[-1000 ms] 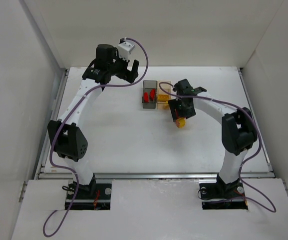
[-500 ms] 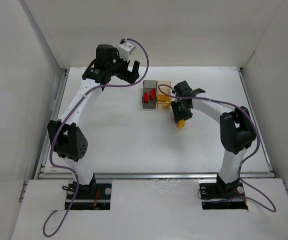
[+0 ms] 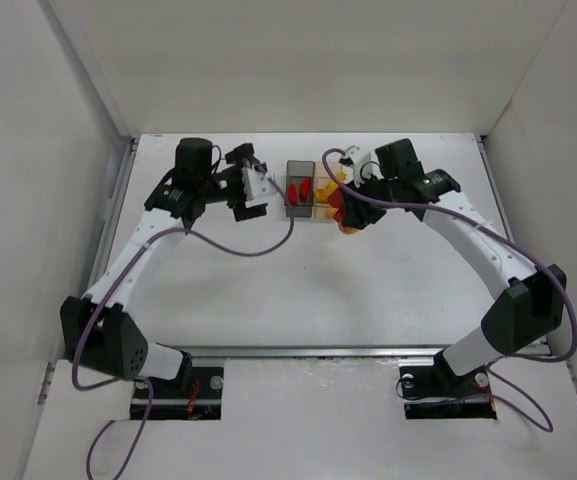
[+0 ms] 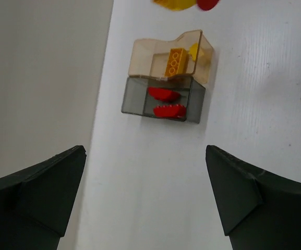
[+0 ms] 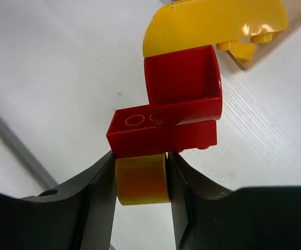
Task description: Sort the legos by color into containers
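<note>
The stack will next be gripped by its yellow curved end piece with my left gripper. This will leave the red legos exposed for separating and sorting.
My right gripper is shut on the yellow round lego at the near end of a joined stack. Past it sit a red brick, a red curved piece and a yellow curved piece. In the top view, this stack hangs in the right gripper just in front of the amber container. The amber container holds a yellow brick. Two red legos lie in the dark grey container. My left gripper is open and empty, left of the containers.
White walls enclose the table on the left, back and right. The left gripper hovers close to the grey container. A metal rail runs along the table's near edge. Purple cables trail from both arms.
The right gripper shut on the lego stack and carried it back-left to the amber container. The left arm swung forward and down from the back wall to beside the grey container.
</note>
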Motion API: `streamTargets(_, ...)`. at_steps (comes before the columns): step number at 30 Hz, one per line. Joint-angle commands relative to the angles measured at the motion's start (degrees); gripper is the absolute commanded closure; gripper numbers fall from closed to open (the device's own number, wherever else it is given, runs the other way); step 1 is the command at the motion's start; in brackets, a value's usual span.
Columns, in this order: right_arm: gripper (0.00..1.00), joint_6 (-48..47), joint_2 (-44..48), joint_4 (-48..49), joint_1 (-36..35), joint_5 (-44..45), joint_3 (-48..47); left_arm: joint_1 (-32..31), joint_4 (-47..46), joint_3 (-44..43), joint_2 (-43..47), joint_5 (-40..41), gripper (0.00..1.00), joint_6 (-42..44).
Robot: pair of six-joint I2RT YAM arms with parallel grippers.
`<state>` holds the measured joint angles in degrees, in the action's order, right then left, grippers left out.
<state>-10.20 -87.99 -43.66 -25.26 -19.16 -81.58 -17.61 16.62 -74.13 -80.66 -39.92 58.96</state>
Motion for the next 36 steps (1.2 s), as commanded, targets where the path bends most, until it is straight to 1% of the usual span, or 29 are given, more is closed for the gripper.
streamTargets(1,1.00,-6.1,-1.0,-4.2,-0.6,-14.2,-5.8,-2.2,-6.8,6.7,7.4,-7.6,0.01,25.8)
streamTargets(2,1.00,-7.4,-2.4,-6.9,-0.6,-16.9,-7.0,-2.2,-8.9,8.7,9.5,-8.8,0.01,32.4)
streamTargets(3,1.00,-7.9,-3.1,-8.2,-1.1,-21.1,-8.3,-2.8,-11.1,12.7,10.4,-9.4,0.01,35.7)
streamTargets(4,1.00,-7.9,-3.9,-9.5,-1.1,-22.6,-9.6,-2.8,-15.9,14.6,11.1,-9.9,0.00,38.4)
streamTargets(5,1.00,-8.5,-5.0,-11.7,-1.1,-23.5,-12.2,-2.8,-18.1,16.1,11.7,-9.9,0.00,40.6)
streamTargets(6,1.00,-8.5,-5.0,-12.6,-1.9,-24.1,-13.2,-2.8,-19.7,17.1,11.7,-11.3,0.00,45.2)
streamTargets(8,1.00,-9.2,-5.6,-13.2,-3.7,-25.7,-15.4,-2.8,-20.1,17.6,11.7,-12.5,0.00,49.9)
streamTargets(9,1.00,-9.7,-5.6,-13.8,-5.1,-26.2,-15.5,-2.8,-18.1,15.6,10.0,-13.2,0.00,58.0)
streamTargets(10,1.00,-9.8,-5.6,-13.8,-5.1,-26.2,-16.0,-2.8,-15.3,14.5,9.1,-13.3,0.00,58.1)
streamTargets(11,1.00,-9.8,-5.6,-14.4,-6.2,-26.2,-16.0,-2.8,-9.5,13.7,8.3,-13.3,0.00,69.7)
streamTargets(15,1.00,-10.8,-6.8,-16.3,-8.0,-26.7,-16.5,-2.8,-1.4,11.5,5.0,-13.3,0.00,90.7)
streamTargets(17,1.00,-10.8,-7.4,-17.0,-8.0,-26.7,-16.5,-2.8,1.3,10.0,3.1,-13.3,0.00,96.2)
streamTargets(19,1.00,-10.8,-7.4,-17.0,-8.0,-26.7,-16.0,-2.8,5.1,9.4,2.5,-13.3,0.02,101.3)
streamTargets(20,1.00,-10.8,-7.4,-17.0,-8.0,-27.2,-16.0,-2.8,5.1,9.4,2.5,-13.3,0.02,102.0)
streamTargets(22,1.00,-10.8,-7.4,-17.0,-8.0,-27.2,-16.0,-2.8,5.1,10.0,2.5,-13.3,0.06,102.6)
streamTargets(23,1.00,-10.8,-7.4,-16.4,-8.0,-27.2,-15.5,-2.8,5.1,10.0,3.1,-13.9,0.10,103.2)
streamTargets(26,1.00,-10.8,-7.4,-16.4,-8.0,-27.2,-15.5,-2.8,5.1,11.0,4.7,-15.3,0.15,103.2)
streamTargets(29,1.00,-10.8,-8.7,-16.4,-8.0,-27.2,-16.0,-2.8,5.1,11.5,6.0,-17.4,0.19,105.7)
streamTargets(33,1.00,-10.8,-9.2,-16.4,-8.0,-26.7,-16.0,-2.8,5.1,11.5,6.5,-18.4,0.20,107.7)
streamTargets(35,1.00,-10.8,-9.2,-16.4,-8.0,-26.1,-16.0,-2.8,5.9,11.5,7.0,-18.4,0.20,108.6)
streamTargets(36,1.00,-10.8,-9.2,-16.4,-8.0,-26.1,-16.0,-2.8,7.3,12.1,7.7,-18.4,0.22,109.3)
